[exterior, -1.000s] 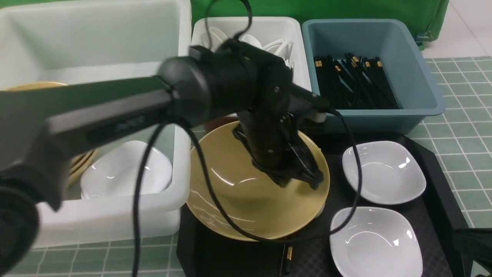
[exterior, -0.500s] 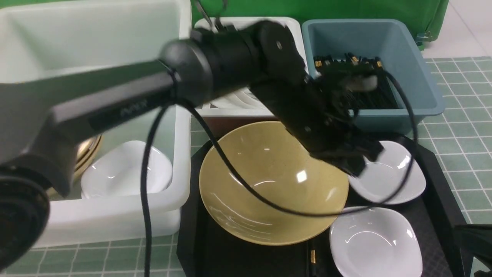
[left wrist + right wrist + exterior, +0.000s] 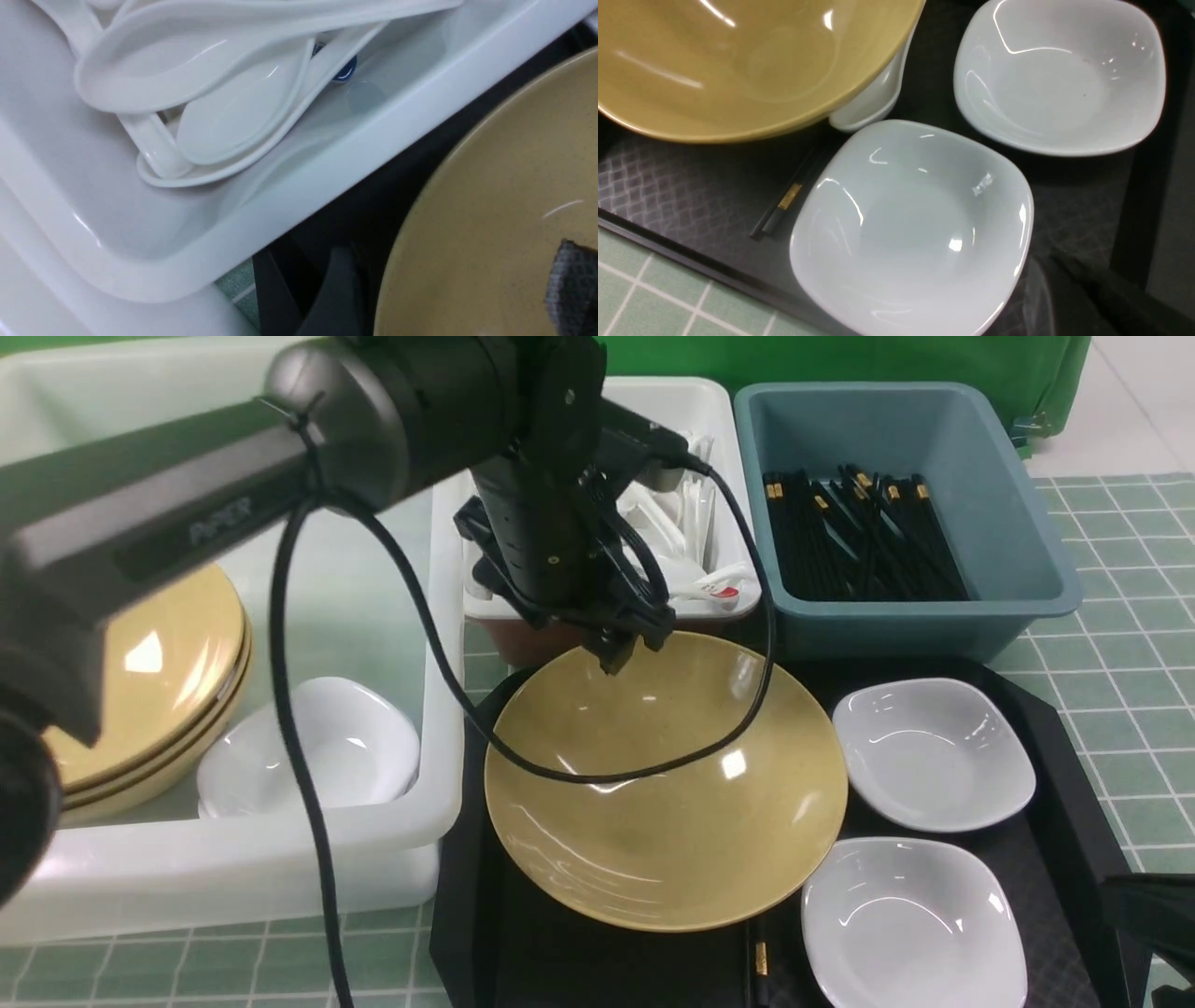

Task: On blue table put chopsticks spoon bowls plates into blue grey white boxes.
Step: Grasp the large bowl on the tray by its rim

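Note:
My left gripper grips the yellow bowl by its thin far rim (image 3: 579, 655) next, since the bowl spreads far wider than my open fingers.
My left gripper (image 3: 621, 644) hangs open over the near edge of the white box (image 3: 719, 406), above the far rim of the yellow bowl (image 3: 663, 784). In the left wrist view its fingers (image 3: 337, 289) stand wide apart, nothing between them, with the bowl (image 3: 495, 196) below. White spoons (image 3: 233, 112) lie piled in that box. Chopsticks (image 3: 864, 532) fill the blue-grey box (image 3: 1018, 495). Two white plates (image 3: 934, 751) (image 3: 910, 919) sit right of the bowl. My right gripper (image 3: 1069, 280) is a dark blur beside the nearer plate (image 3: 910, 228). Two loose chopsticks (image 3: 784, 203) and a spoon (image 3: 873, 102) lie by the bowl.
Bowl and plates rest on a black tray (image 3: 1055, 728) on the green table (image 3: 1111, 681). The large white tub (image 3: 233, 868) at left holds stacked yellow bowls (image 3: 149, 681) and a white plate (image 3: 313, 747). A red-marked spoon (image 3: 719, 590) lies in the white box.
My left arm swung right low across the yellow bowl, then up and back to the near edge of the white box, and its gripper went from shut to open. The yellow bowl slid slightly right.

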Motion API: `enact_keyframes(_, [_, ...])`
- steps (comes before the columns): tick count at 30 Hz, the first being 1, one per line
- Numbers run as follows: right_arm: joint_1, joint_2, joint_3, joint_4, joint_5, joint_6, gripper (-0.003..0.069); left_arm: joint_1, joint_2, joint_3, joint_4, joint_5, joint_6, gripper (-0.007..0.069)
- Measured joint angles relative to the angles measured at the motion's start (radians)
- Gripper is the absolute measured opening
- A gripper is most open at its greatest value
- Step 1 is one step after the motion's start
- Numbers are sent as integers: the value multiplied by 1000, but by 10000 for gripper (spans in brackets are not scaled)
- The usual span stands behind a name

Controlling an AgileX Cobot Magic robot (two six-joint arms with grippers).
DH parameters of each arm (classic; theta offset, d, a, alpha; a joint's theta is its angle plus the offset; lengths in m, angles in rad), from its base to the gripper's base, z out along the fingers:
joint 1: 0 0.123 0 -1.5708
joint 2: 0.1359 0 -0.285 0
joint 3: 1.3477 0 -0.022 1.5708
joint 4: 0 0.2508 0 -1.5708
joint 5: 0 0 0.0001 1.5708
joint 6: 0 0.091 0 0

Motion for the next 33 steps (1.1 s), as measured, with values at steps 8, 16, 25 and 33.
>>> enact_keyframes(8, [0,0,0,0,0,0,38,0,96,0,-35,46,-10,515])
enact_keyframes(16, [0,0,0,0,0,0,38,0,118,0,-175,33,57,474])
enact_keyframes(25, [0,0,0,2,0,0,43,1,107,-11,-154,67,118,142])
enact_keyframes(33, [0,0,0,1,0,0,45,1,-70,-36,-147,95,141,8])
